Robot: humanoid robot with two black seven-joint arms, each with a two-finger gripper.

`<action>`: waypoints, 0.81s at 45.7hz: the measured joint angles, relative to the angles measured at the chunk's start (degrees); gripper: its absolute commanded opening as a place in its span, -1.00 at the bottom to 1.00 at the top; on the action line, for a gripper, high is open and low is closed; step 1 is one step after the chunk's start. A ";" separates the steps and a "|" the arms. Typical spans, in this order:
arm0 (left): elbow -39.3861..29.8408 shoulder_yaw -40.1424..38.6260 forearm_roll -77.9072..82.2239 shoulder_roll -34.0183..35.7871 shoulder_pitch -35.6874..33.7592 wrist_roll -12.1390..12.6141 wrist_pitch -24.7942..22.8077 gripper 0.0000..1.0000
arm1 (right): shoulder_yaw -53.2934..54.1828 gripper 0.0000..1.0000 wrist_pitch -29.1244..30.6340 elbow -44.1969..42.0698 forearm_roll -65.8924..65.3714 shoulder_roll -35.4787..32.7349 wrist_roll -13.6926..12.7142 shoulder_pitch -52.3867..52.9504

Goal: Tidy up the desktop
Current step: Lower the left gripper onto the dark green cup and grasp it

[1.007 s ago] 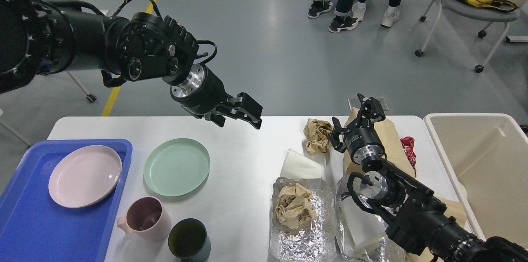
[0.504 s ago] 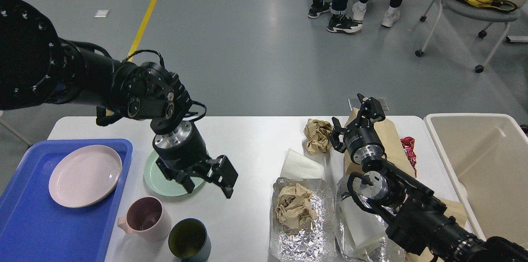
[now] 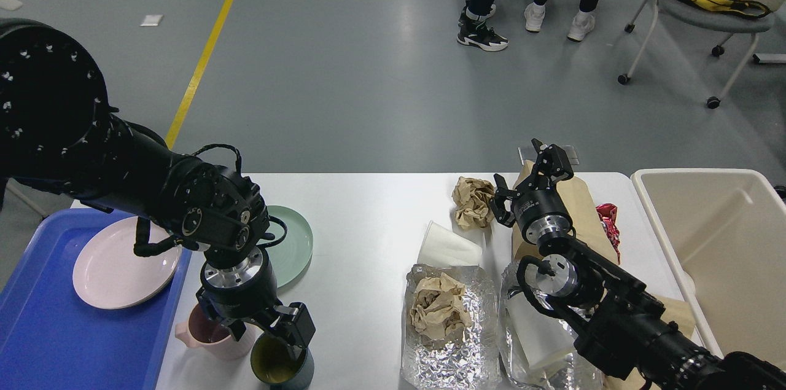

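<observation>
My left gripper should next take hold of the dark teal mug by its rim (image 3: 263, 346) to put the dishes away in the blue tray.
The white desktop (image 3: 362, 218) holds dishes on the left and litter on the right. My left gripper (image 3: 270, 335) is open, pointing down just above a pink cup (image 3: 199, 338) and a dark teal cup (image 3: 279, 368) at the near edge; one finger (image 3: 299, 327) is over the teal cup's rim. My right gripper (image 3: 529, 178) is open and empty at the far right, between a crumpled brown paper ball (image 3: 471, 199) and a brown paper bag (image 3: 580, 206).
A blue tray (image 3: 43, 341) at the left holds a pink plate (image 3: 110, 264); a green plate (image 3: 293, 245) lies beside it. A folded white paper napkin (image 3: 448, 247), foil with crumpled paper (image 3: 439, 316), more foil (image 3: 528, 341), a red wrapper (image 3: 608, 221) and a beige bin (image 3: 724, 242) lie right.
My left arm has swung down and toward me, from above the table's far edge, over the green plate, to above the two cups. The right arm has not moved.
</observation>
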 measured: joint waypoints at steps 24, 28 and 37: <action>-6.49 2.84 -7.31 -0.39 5.01 7.14 17.43 0.87 | 0.03 1.00 0.00 0.00 0.00 0.00 0.02 0.00; -6.64 2.86 -8.34 -0.62 5.76 7.27 18.13 0.85 | 0.03 1.00 0.00 0.00 0.00 0.00 0.02 0.00; -6.88 2.87 -9.88 -1.11 7.02 7.36 20.59 0.84 | 0.04 1.00 0.00 0.00 0.00 0.00 0.02 0.00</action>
